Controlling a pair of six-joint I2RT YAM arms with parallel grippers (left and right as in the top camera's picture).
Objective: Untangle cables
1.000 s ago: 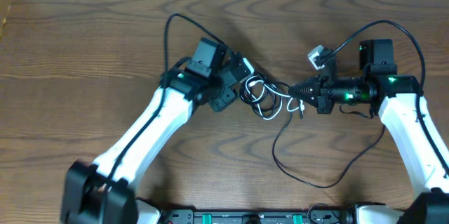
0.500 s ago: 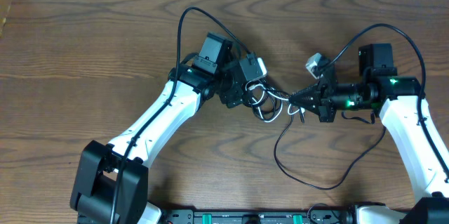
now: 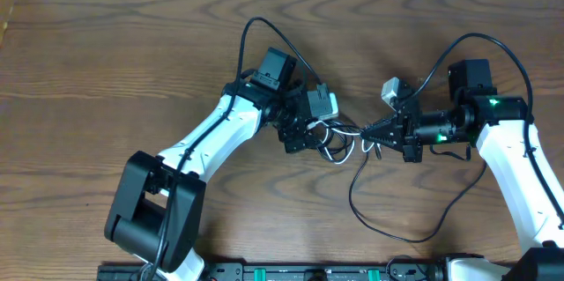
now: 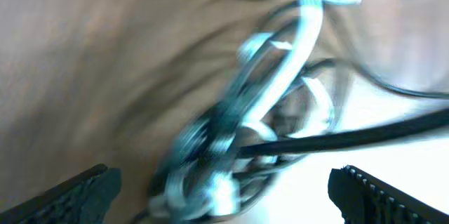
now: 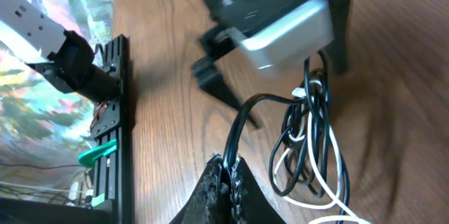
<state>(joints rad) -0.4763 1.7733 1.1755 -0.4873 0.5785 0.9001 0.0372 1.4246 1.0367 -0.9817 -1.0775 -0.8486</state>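
The left gripper needs to grab the knot (image 3: 326,131) (image 4: 209,171) next, on the side away from the right gripper, so that white loops stay free to untangle.
A knot of the cables (image 3: 333,138) lies mid-table, with white loops (image 3: 342,152) wound through black ones. From it the black cable (image 3: 401,235) runs in a wide loop toward the table's front. My left gripper (image 3: 315,129) is open at the knot's left side. The left wrist view is blurred, but the tangle (image 4: 259,112) shows between the wide-apart fingers (image 4: 77,196). My right gripper (image 3: 367,131) is shut on a black strand at the knot's right side. In the right wrist view that strand (image 5: 242,122) rises from the shut gripper (image 5: 229,171) beside the tangle (image 5: 312,147).
Thick black arm cables (image 3: 480,41) arch over the left arm (image 3: 256,30) and the right arm. A black rail with green clips (image 3: 308,273) runs along the table's front edge. Bare wood lies to the left and back (image 3: 106,61).
The left arm swung right to the tangle and its jaws spread wide. The right gripper stayed shut on the black strand, drifting slightly left.
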